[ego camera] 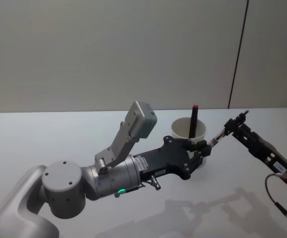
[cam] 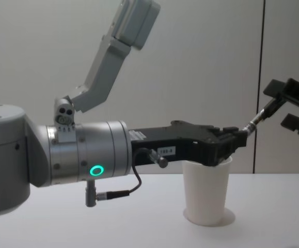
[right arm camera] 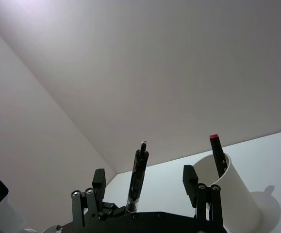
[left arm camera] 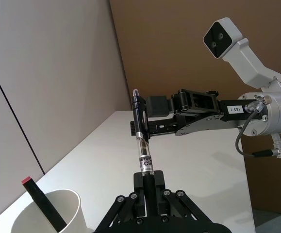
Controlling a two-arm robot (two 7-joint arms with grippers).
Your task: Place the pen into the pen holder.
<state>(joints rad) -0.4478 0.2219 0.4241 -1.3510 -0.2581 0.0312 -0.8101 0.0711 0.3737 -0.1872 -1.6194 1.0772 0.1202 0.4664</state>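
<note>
I should grab the pen by its free upper end [cam: 274, 106] with my right gripper next, because the fingers of my left gripper cover the pen's lower end.
The pen [ego camera: 216, 138] is a slim clear-and-black one, held in the air at a slant just right of the pen holder [ego camera: 184, 130], a white paper cup. My left gripper [ego camera: 202, 148] reaches across in front of the cup and is shut on the pen's lower end [left arm camera: 141, 136]. My right gripper [ego camera: 235, 124] is open, its two fingers [right arm camera: 99, 179] standing wide on either side of the pen's upper part [right arm camera: 136, 182] without touching it. A black marker with a red cap [ego camera: 194, 119] leans inside the cup.
The cup [cam: 206, 191] stands on a white table [ego camera: 44, 139] before a plain wall. My left arm's big forearm [cam: 82, 165] spans the middle of the chest view. A brown panel [left arm camera: 189, 58] stands beyond the table's far edge in the left wrist view.
</note>
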